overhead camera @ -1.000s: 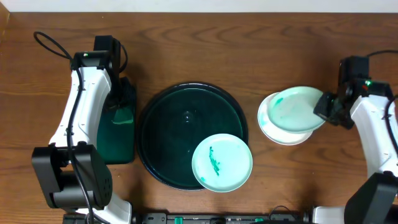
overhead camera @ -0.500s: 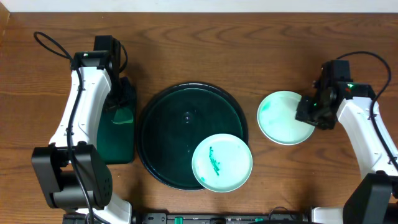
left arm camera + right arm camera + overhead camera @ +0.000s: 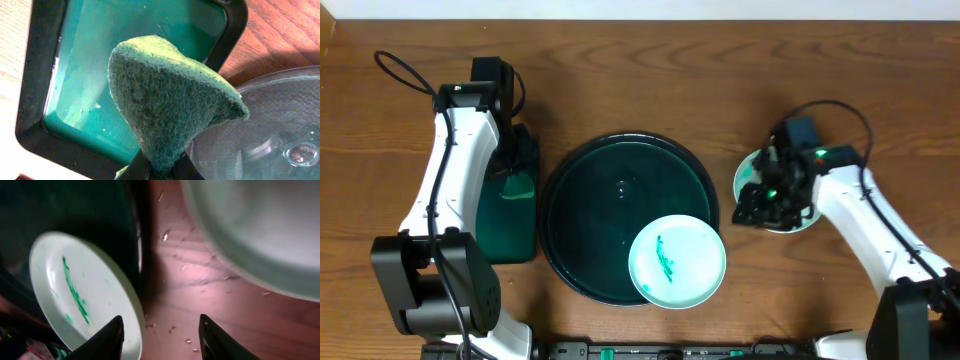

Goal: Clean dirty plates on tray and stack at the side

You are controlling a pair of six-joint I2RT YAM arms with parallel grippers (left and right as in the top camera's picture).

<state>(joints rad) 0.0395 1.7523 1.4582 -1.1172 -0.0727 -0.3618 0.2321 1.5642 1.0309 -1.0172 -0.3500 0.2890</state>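
The robot's right gripper should next grab the smeared mint plate by its rim on the side facing the stack (image 3: 721,247) (image 3: 131,298), so the plate's top side stays open for the sponge to clean.
A mint plate (image 3: 677,262) with a green smear lies on the front right of the round dark tray (image 3: 590,210); it also shows in the right wrist view (image 3: 80,292). Two stacked plates (image 3: 750,180) sit on the wood right of the tray, mostly hidden under my right arm; their rim shows in the right wrist view (image 3: 260,235). My right gripper (image 3: 757,205) (image 3: 160,335) is open and empty, between the stack and the tray. My left gripper (image 3: 159,167) is shut on a green sponge (image 3: 165,95) over the rectangular tray (image 3: 55,130).
The rectangular dark green tray (image 3: 508,215) holds green liquid, left of the round tray. Small water drops lie on the wood (image 3: 170,330) between the tray and the stack. Black cables run near both arms.
My right gripper set the mint plate down on the white plate, let go, and moved left toward the tray. The left arm has not moved.
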